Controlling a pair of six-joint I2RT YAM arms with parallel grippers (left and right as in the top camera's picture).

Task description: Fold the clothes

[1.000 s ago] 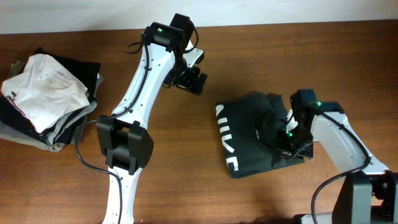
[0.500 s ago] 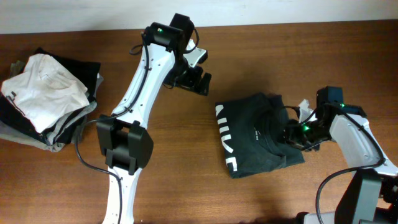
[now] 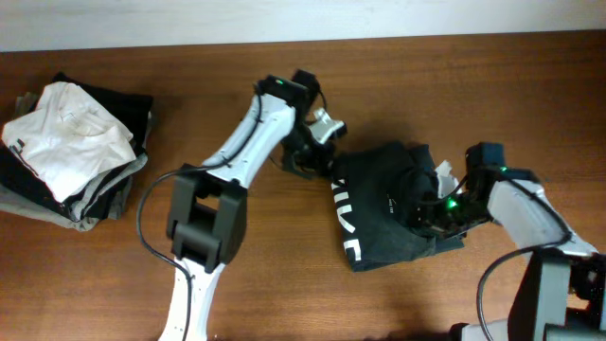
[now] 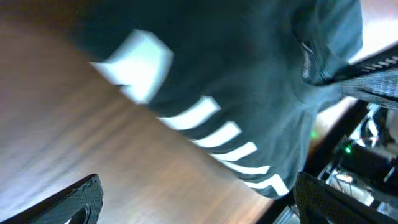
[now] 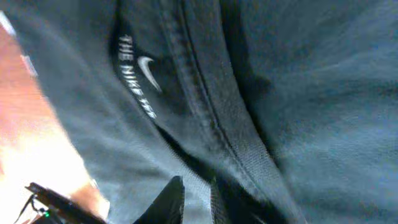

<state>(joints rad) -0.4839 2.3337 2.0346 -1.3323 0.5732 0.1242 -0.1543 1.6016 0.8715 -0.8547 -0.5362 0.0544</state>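
My left gripper grabs the folded black T-shirt's far corner on the lettering side next, to stack the T-shirt on the pile.
A black T-shirt (image 3: 383, 204) with white lettering lies folded on the table right of centre. My left gripper (image 3: 319, 152) hovers at its upper left corner, open and empty. In the left wrist view the gripper (image 4: 199, 208) has its fingers (image 4: 78, 199) wide apart above the wood, with the shirt (image 4: 249, 74) and its white stripes ahead. My right gripper (image 3: 431, 213) is down on the shirt's right part. In the right wrist view the gripper (image 5: 196, 199) has its jaws close together on a fold of the shirt (image 5: 280, 93) near the collar label.
A pile of clothes (image 3: 66, 142), white on top of dark and grey pieces, sits at the table's far left. The table's back edge (image 3: 426, 38) runs along the top.
My left arm has swung from the back of the table down and right to the shirt's upper left corner. My right gripper went out to the shirt's right edge and came back in over it.
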